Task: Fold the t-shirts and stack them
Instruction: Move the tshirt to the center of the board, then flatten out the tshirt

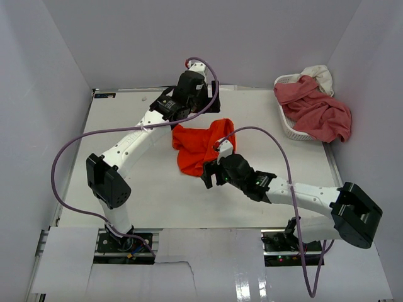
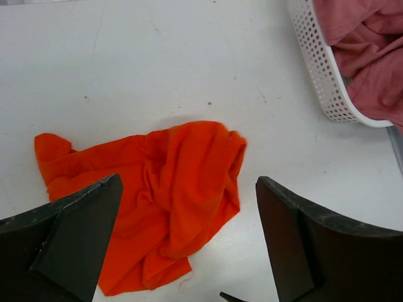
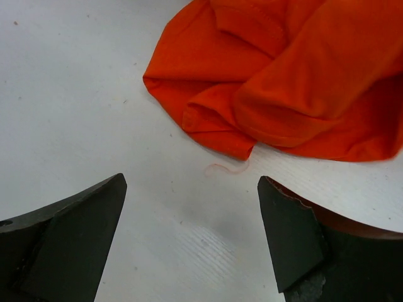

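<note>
The orange-red t-shirt is crumpled. My right gripper will grip it by a fold well in from its near edge [image 1: 198,173] [image 3: 221,136] next, and the rest will stay free to spread for folding.
A bright orange-red t-shirt [image 1: 198,146] lies crumpled on the white table, near its middle. My left gripper [image 1: 179,112] hovers just behind the shirt's far left edge. In the left wrist view the left gripper [image 2: 189,182] is open above the orange-red t-shirt [image 2: 170,189], with nothing between its fingers. My right gripper [image 1: 210,175] sits low at the shirt's near edge. In the right wrist view the right gripper [image 3: 192,181] is open over bare table, a short way from the orange-red t-shirt's hem [image 3: 283,82]. A rose-pink t-shirt [image 1: 315,110] and a cream-white one [image 1: 320,74] lie in the basket.
A white perforated basket [image 1: 286,123] stands at the table's far right edge, with the pink cloth draped over its rim; the left wrist view also shows the basket [image 2: 315,63]. A loose pale thread [image 3: 225,168] lies by the hem. White walls enclose the table on three sides.
</note>
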You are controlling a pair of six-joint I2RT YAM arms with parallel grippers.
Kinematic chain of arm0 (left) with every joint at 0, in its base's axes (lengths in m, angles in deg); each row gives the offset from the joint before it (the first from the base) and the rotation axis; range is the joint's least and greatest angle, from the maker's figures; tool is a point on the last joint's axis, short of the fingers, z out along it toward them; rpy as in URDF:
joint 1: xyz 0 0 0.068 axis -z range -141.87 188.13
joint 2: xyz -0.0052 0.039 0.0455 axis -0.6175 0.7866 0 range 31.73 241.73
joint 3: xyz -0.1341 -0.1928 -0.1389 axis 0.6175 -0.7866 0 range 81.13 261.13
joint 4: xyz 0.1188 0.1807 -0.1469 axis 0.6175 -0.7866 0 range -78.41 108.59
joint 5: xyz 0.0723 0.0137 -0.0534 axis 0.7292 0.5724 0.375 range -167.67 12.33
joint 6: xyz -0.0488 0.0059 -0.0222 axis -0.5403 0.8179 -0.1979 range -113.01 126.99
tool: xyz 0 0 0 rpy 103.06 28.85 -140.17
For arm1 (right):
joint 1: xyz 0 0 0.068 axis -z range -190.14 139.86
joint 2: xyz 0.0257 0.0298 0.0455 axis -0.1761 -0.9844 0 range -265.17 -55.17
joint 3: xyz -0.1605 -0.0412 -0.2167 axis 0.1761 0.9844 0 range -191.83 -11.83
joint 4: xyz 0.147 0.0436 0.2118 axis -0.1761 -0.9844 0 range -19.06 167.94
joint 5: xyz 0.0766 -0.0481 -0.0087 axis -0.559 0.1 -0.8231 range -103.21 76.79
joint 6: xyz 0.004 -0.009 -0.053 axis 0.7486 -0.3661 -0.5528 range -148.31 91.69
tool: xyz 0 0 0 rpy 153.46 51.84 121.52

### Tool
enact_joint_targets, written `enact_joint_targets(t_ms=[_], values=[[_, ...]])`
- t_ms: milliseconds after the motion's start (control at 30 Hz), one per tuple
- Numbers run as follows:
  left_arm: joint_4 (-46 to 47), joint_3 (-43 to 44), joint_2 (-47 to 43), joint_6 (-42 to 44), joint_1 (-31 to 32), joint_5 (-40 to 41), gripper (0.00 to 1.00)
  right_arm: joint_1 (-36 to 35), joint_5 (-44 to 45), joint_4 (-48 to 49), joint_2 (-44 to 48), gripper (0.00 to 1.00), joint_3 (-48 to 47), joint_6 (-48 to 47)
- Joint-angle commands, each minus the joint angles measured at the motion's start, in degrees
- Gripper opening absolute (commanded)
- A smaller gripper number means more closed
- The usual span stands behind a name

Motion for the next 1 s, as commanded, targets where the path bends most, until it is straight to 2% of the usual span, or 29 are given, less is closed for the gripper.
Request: enact_joint_targets(t_ms=[0, 167, 300, 367, 433, 533, 667, 767, 800, 867, 967], values=[[-1.86, 1.20, -2.60, 0.90, 0.28, 6.32, 0.98, -3.18, 6.32, 5.64, -3.02, 0.91, -2.99, -1.36], [-4.23, -0.56, -6.56, 2.57, -1.04, 13.78, 0.98, -5.21, 6.95, 5.37, -8.82, 0.91, -7.83, -2.32], [-5.73, -5.04, -11.38, 1.96, -3.93, 15.65, 0.98, -5.83, 10.28, 2.84, -15.50, 0.92, -14.67, -4.78], [-5.73, -9.87, -13.32, 0.99, -5.95, 14.86, 0.98, -5.92, 12.12, 0.99, -17.87, 0.96, -17.84, -6.45], [-5.65, -14.95, -16.14, -1.47, -11.65, 9.87, 0.98, -5.83, 14.67, -1.46, -21.56, 0.99, -22.92, -9.79], [-3.02, -22.06, -19.74, -3.67, -19.65, 1.43, 0.98, -5.83, 17.40, -6.02, -27.45, 0.97, -31.00, -14.96], [-1.43, -28.06, -23.52, -4.72, -21.87, 2.72, 0.98, -5.92, 21.34, -11.67, -36.58, 0.96, -40.60, -18.59], [0.68, -32.71, -26.60, -6.39, -22.66, 3.34, 0.98, -5.83, 23.55, -14.22, -41.77, 1.00, -47.11, -21.92], [1.20, -33.60, -27.30, -6.66, -22.92, 2.99, 0.98, -5.57, 23.91, -15.18, -43.10, 0.95, -48.78, -22.19], [1.91, -35.45, -28.36, -7.01, -23.88, 2.55, 0.98, -4.78, 23.82, -19.04, -46.70, 0.93, -53.96, -22.10], [2.35, -36.86, -29.24, -6.92, -25.03, 1.94, 0.98, -3.64, 24.00, -21.51, -49.61, 0.85, -57.57, -22.02]])
